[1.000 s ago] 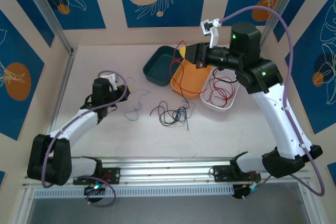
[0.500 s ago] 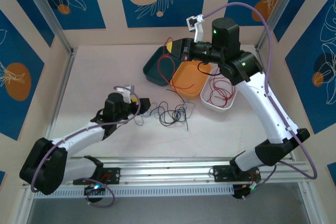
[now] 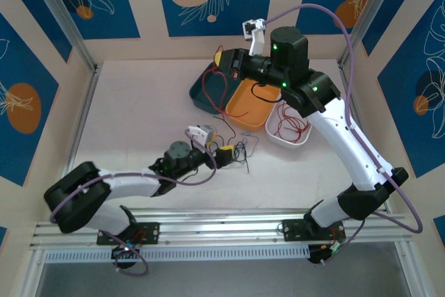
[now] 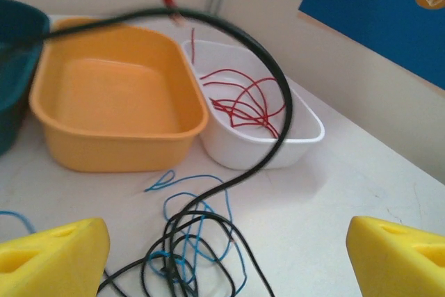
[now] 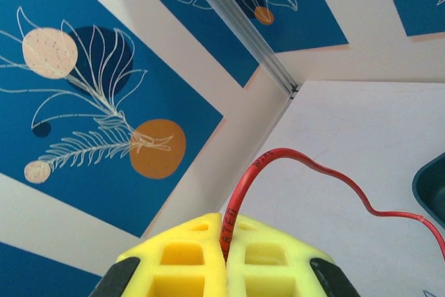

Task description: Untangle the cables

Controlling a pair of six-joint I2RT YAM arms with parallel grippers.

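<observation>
The blue cable's loops need to stay free to untangle from the black cable. My left gripper should next grab the black cable at the tangle's edge nearest it.
A tangle of black and blue cables (image 3: 240, 152) lies mid-table, in front of the bins. My left gripper (image 3: 228, 155) sits low over it. In the left wrist view the tangle (image 4: 184, 241) lies between its wide-open yellow fingers (image 4: 55, 255), and one black cable (image 4: 281, 102) arcs up out of it. My right gripper (image 3: 221, 60) hangs above the teal bin (image 3: 200, 94), shut on a red cable (image 3: 206, 83) that droops toward the table. The right wrist view shows that red cable (image 5: 299, 158) pinched between the closed yellow pads (image 5: 188, 255).
An orange bin (image 3: 254, 108) stands beside the teal one, and a white bin (image 3: 300, 138) to its right holds several red cables (image 3: 285, 122). Patterned walls enclose the table on three sides. Bare table lies to the left and along the front rail.
My left arm swung right across the table, from the blue cable area to the black and blue tangle. The right gripper carried the red cable left, from over the orange bin to over the teal bin.
</observation>
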